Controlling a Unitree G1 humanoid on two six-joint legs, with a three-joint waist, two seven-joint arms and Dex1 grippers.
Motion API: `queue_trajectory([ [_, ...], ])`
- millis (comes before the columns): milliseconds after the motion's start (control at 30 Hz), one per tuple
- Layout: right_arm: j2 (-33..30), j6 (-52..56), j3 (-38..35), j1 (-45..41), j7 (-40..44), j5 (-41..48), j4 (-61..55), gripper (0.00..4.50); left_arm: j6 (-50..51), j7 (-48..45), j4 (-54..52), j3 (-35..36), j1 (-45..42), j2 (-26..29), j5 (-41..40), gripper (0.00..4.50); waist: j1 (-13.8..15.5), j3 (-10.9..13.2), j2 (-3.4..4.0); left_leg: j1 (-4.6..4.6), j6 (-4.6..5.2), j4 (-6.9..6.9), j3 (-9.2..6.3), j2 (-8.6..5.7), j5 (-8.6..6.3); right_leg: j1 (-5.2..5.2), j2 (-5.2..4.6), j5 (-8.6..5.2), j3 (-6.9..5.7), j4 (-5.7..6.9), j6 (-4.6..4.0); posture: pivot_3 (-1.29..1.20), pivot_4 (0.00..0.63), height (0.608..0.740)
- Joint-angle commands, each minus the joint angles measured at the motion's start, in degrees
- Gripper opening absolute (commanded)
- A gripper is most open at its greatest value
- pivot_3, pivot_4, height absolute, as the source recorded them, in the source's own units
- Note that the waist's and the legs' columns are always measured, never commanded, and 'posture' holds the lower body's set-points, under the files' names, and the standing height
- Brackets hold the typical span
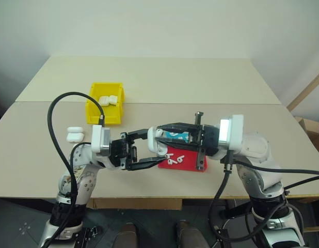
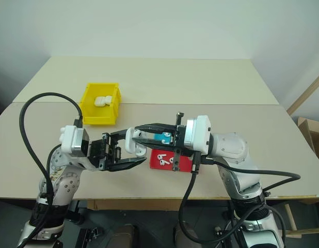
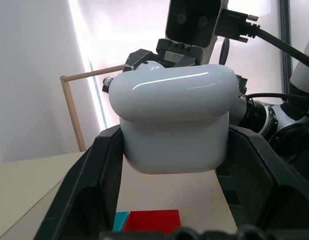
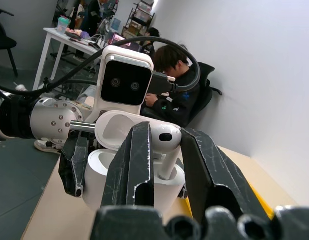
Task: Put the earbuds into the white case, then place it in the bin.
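Observation:
The right gripper is ready to open: the earbud's stem reaches down inside the open white case in the right wrist view, so the earbud would rest in the case.
My left gripper (image 3: 173, 137) is shut on the white case (image 3: 174, 120), holding it above the table's front with its lid (image 4: 122, 127) swung open. From the other side, my right gripper (image 4: 167, 137) is shut on one of the earbuds (image 4: 164, 145), right over the open case (image 4: 107, 182). The earbud's stem points down at the case's opening; I cannot tell how deep it sits. In the head views the two grippers meet at the case (image 2: 132, 140). More earbuds (image 2: 162, 159) lie on a red tray (image 1: 190, 161). The yellow bin (image 1: 102, 114) stands at the back left.
White cases (image 1: 109, 100) lie inside the bin, and two more cases (image 1: 75, 134) rest on the table at the left. A blue tray (image 2: 160, 137) sits behind the red one, partly hidden by my right gripper. A seated person (image 4: 174, 85) shows in the right wrist view.

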Motion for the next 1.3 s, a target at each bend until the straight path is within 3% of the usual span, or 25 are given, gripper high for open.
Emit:
queue_trajectory([
  [33,-0.69,-1.85,0.13,0.30,0.63,-0.44,-0.02,0.78,-1.20,-0.25,-1.37,0.89,-1.47,-0.21,-1.21,2.80,0.01,0.00,0.00,0.00,0.00,0.00,0.00,0.00,0.00,0.00,0.00,0.00,0.00,0.00,0.00,0.00,0.150,0.740],
  [467,-1.13,-2.97,0.79,-0.24,1.46,-0.76,1.43,0.78,-2.04,-0.71,-1.04,0.90,-1.45,-0.91,-0.97,2.80,0.02,0.00,0.00,0.00,0.00,0.00,0.00,0.00,0.00,0.00,0.00,0.00,0.00,0.00,0.00,0.00,0.150,0.740],
  [500,-1.17,-3.21,0.85,-0.26,1.57,-0.92,1.45,1.36,-2.05,-0.69,-1.00,0.90,-1.49,-0.97,-0.92,2.80,0.02,0.00,0.00,0.00,0.00,0.00,0.00,0.00,0.00,0.00,0.00,0.00,0.00,0.00,0.00,0.00,0.150,0.740],
  [600,-1.16,-3.50,0.87,-0.33,1.28,-1.29,1.56,2.22,-2.14,-0.74,-0.85,0.91,-1.57,-1.10,-0.78,2.80,0.03,0.00,0.00,0.00,0.00,0.00,0.00,0.00,0.00,0.00,0.00,0.00,0.00,0.00,0.00,0.00,0.150,0.740],
  [933,-2.54,-2.79,-1.01,-0.24,1.74,0.84,0.59,2.22,-2.98,-0.86,0.28,1.12,-1.57,-1.03,0.11,2.80,0.05,0.00,0.00,0.00,0.00,0.00,0.00,0.00,0.00,0.00,0.00,0.00,0.00,0.00,0.00,0.00,0.150,0.740],
  [1100,-12.77,11.61,-4.85,-5.26,-0.08,5.12,-0.83,2.22,-4.87,-0.77,2.84,4.07,0.97,2.78,2.87,2.80,0.00,0.02,0.03,0.00,0.00,0.00,0.00,-0.01,0.00,0.01,-0.01,0.01,0.01,0.00,-0.01,0.00,0.150,0.740],
  [1300,-25.67,24.48,3.68,-18.12,5.09,-3.92,7.99,2.22,-8.25,-5.39,4.77,7.73,7.24,9.18,3.81,2.80,-0.26,0.07,0.10,0.09,0.00,-0.16,0.12,0.05,0.00,-0.08,0.04,-0.02,0.10,0.00,-0.05,0.00,0.150,0.740],
])
